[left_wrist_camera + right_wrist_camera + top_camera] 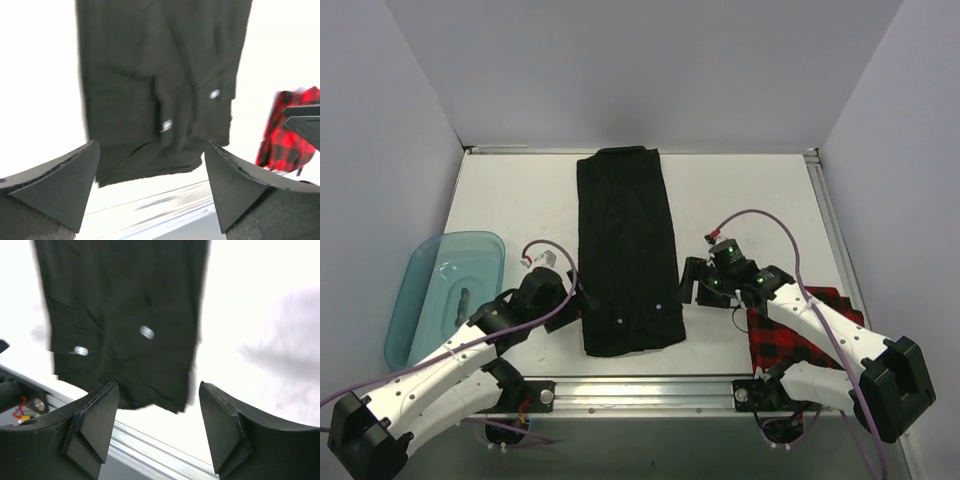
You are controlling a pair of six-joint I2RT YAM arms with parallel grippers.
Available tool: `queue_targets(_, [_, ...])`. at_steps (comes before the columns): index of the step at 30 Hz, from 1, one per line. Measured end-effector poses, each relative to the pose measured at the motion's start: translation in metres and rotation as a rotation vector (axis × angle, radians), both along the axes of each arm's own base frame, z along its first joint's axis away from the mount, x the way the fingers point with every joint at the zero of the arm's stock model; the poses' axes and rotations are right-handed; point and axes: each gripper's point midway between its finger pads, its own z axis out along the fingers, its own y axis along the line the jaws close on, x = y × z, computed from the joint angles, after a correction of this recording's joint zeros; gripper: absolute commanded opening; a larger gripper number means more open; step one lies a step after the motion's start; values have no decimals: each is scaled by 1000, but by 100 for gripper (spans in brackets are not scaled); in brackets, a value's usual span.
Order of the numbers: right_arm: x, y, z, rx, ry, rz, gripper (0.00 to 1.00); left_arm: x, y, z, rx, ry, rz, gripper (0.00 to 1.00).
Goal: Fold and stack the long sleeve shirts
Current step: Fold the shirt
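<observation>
My left gripper's corner of the black shirt is opposite the black shirt's near-end corner [678,337] [177,404]. My right gripper should pinch that opposite corner next, so both grippers can fold the shirt's near end over evenly.
The black long sleeve shirt [625,250] lies folded into a long narrow strip down the middle of the table, white buttons near its near end [167,124] [146,332]. The red-and-black check shirt [800,330] lies folded at the near right, partly under my right arm, and shows at the right edge of the left wrist view [290,135]. My left gripper [567,303] hovers open just left of the black shirt's near end, nothing between its fingers [150,150]. My right gripper [695,285] hovers open just right of that same end [159,387], holding nothing.
A translucent teal tub [445,290] sits at the near left, beside my left arm. A metal rail [650,390] runs along the table's near edge. Grey walls close in the left, back and right sides.
</observation>
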Motion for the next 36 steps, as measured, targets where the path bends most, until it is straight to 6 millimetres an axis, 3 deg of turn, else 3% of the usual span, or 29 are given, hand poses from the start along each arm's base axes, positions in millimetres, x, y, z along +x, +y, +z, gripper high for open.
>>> queue_targets(6, [-47, -24, -62, -43, 217, -94, 64, -44, 24, -67, 83, 207, 4, 95])
queue_targets(8, [-59, -27, -76, -38, 267, -125, 64, -56, 30, -80, 107, 259, 5, 91])
queue_targets(11, [-61, -22, -81, 8, 293, -158, 63, -56, 27, -82, 91, 268, 9, 88])
queue_targets(17, [-42, 14, -78, 165, 307, -169, 59, -53, 7, -86, 39, 292, -13, 74])
queue_targets(22, [-41, 34, -78, 216, 309, -133, 48, -56, -9, -87, 17, 295, -52, 59])
queue_targets(26, [-43, 32, -83, 199, 309, -135, 30, -60, -10, -92, 14, 308, -47, 32])
queue_targets(28, [-44, 28, -86, 176, 307, -137, 15, -62, -7, -95, 19, 311, -42, 22])
queue_targets(30, [-47, 23, -91, 145, 312, -136, 0, -63, -5, -95, 20, 309, -38, 5])
queue_targets(31, [-48, 21, -92, 134, 310, -130, 0, -64, -3, -95, 22, 308, -37, 0])
queue_targets(36, [-52, 13, -89, 81, 307, -89, 0, -68, 1, -93, 32, 305, -44, 0])
